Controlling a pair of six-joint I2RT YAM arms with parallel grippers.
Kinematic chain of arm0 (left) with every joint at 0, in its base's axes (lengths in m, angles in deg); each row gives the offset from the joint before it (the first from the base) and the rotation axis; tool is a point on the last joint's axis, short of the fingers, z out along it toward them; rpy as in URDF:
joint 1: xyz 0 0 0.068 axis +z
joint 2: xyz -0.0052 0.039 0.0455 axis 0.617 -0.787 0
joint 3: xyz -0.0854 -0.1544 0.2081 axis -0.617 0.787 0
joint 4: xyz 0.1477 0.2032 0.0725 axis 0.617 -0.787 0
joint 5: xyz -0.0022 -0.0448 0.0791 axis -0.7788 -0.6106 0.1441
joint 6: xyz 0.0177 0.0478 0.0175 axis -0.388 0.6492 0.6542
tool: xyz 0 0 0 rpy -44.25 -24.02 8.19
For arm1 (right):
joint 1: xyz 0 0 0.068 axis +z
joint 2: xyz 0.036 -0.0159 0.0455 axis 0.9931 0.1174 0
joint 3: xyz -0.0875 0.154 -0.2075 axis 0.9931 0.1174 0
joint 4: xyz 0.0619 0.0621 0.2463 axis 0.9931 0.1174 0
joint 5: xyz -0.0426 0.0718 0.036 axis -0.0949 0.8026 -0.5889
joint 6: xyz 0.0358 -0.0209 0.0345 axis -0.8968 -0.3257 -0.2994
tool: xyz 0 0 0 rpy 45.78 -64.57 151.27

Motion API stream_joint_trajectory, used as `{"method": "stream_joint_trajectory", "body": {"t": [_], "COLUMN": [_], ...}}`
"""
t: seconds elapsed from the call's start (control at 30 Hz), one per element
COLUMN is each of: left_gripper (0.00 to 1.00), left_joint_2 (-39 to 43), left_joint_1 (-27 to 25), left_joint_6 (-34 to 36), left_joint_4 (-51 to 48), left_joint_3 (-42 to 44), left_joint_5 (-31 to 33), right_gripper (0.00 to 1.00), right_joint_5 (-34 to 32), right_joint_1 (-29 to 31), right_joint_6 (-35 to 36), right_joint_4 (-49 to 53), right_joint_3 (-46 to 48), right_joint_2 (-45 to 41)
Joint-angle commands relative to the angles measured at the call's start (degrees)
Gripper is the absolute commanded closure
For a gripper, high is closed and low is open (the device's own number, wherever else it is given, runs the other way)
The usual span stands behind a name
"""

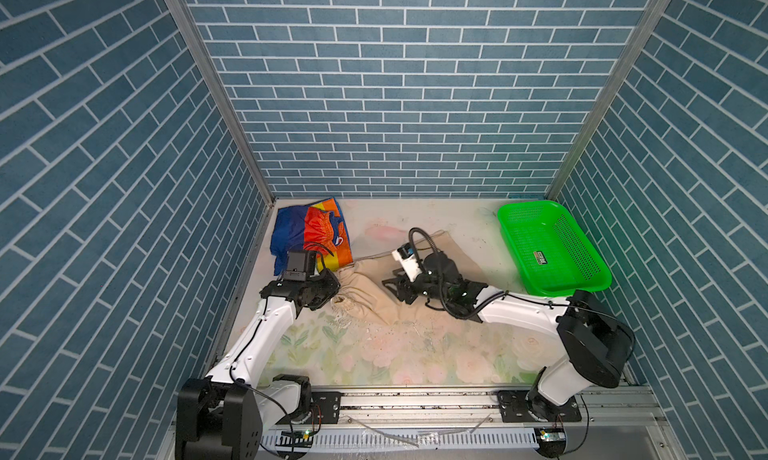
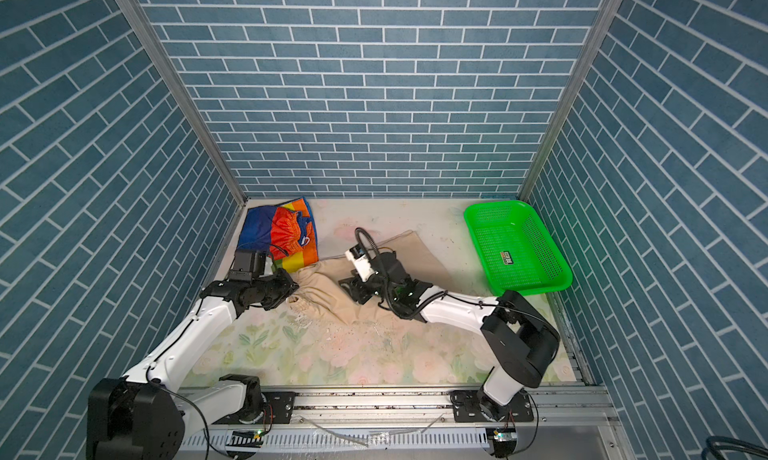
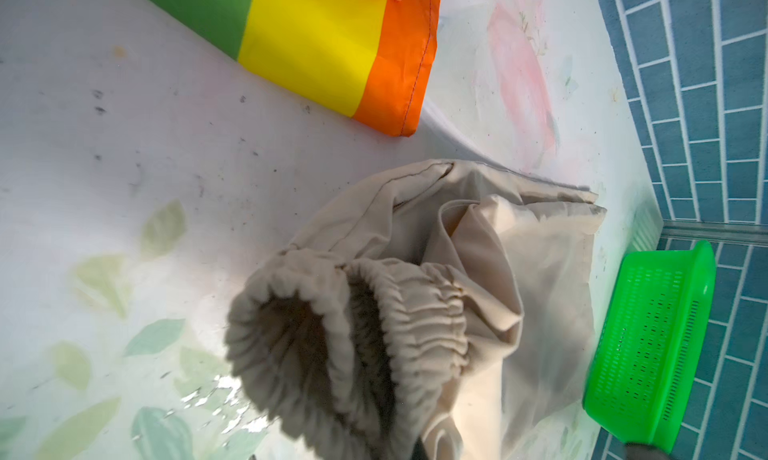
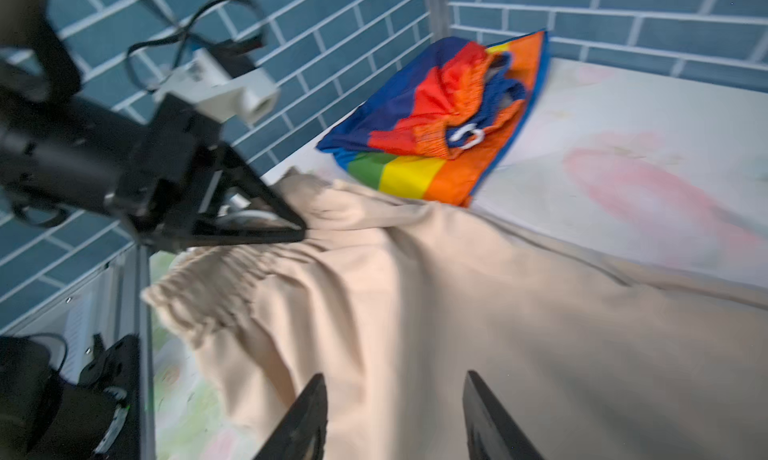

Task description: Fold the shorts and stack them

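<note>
The right gripper should close empty and smooth out the beige shorts next, leaving the waistband [image 1: 340,300] to my left gripper. Then I will fold the shorts.
The beige shorts [image 1: 365,289] [image 2: 328,285] lie crumpled mid-table, with the gathered waistband [image 3: 419,312] bunched at their left end. My left gripper [image 1: 336,289] [image 2: 294,289] [image 4: 301,229] is shut on that waistband; in the left wrist view the fabric hides its jaws. My right gripper [image 1: 390,289] [image 2: 347,289] [image 4: 394,375] hovers open just over the middle of the beige shorts [image 4: 457,292], with nothing between its fingers. The rainbow-striped shorts [image 1: 311,233] [image 2: 278,233] [image 3: 332,42] [image 4: 436,125] lie in the back left corner, just behind the left gripper.
A green perforated basket [image 1: 577,250] [image 2: 540,246] [image 3: 648,354] stands at the back right against the wall. Blue brick-pattern walls close three sides. The floral tablecloth [image 1: 395,354] is worn and flaked near the front of the beige shorts.
</note>
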Motion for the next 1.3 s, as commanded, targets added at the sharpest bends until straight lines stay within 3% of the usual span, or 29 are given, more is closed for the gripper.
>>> {"method": "stream_joint_trajectory", "body": {"t": [0.0, 0.07, 0.1, 0.13, 0.17, 0.2, 0.4, 0.53, 0.73, 1.07, 1.27], "left_gripper": [1.00, 1.00, 1.00, 1.00, 1.00, 1.00, 0.98, 0.98, 0.98, 0.96, 0.96], "left_joint_2": [-1.44, -1.77, -1.78, -1.90, -2.14, -2.45, -4.34, -4.75, -6.61, -8.02, -7.52], "left_joint_1": [2.56, 3.90, 4.33, 4.52, 4.62, 4.71, 4.71, 4.71, 4.80, 4.71, 4.71], "left_joint_6": [8.16, 9.85, 10.71, 11.29, 12.00, 12.50, 13.96, 15.15, 16.97, 20.38, 20.79], "left_joint_4": [-12.69, -15.16, -16.27, -17.11, -18.16, -19.02, -22.39, -24.55, -27.25, -31.62, -31.60], "left_joint_3": [-2.85, -4.53, -5.41, -6.21, -7.16, -8.00, -12.17, -14.60, -17.94, -21.69, -19.99], "left_joint_5": [0.58, 0.62, 0.84, 1.20, 1.69, 1.94, 1.91, 2.99, 3.28, 4.90, 6.59], "right_gripper": [0.44, 0.46, 0.54, 0.69, 0.97, 1.00, 1.00, 1.00, 1.00, 1.00, 1.00], "right_joint_5": [3.88, 4.87, 5.74, 6.42, 7.77, 9.08, 15.49, 15.28, 12.44, 17.60, 24.69], "right_joint_1": [-2.46, -4.64, -5.54, -6.04, -6.34, -6.30, -2.45, 1.91, 2.41, 0.05, 0.45], "right_joint_6": [-6.67, -8.21, -9.17, -9.92, -10.35, -10.44, -13.61, -12.30, -10.52, -7.21, -10.34], "right_joint_4": [4.13, 6.03, 7.10, 8.27, 10.04, 12.13, 16.63, 21.37, 32.82, 27.13, 27.31], "right_joint_3": [3.38, 3.19, 2.65, 1.74, 0.21, -2.09, -11.28, -16.54, -24.33, -20.06, -20.53], "right_joint_2": [-2.00, -1.71, -1.01, -0.13, 1.57, 3.66, 16.48, 21.88, 27.57, 15.21, 15.63]}}
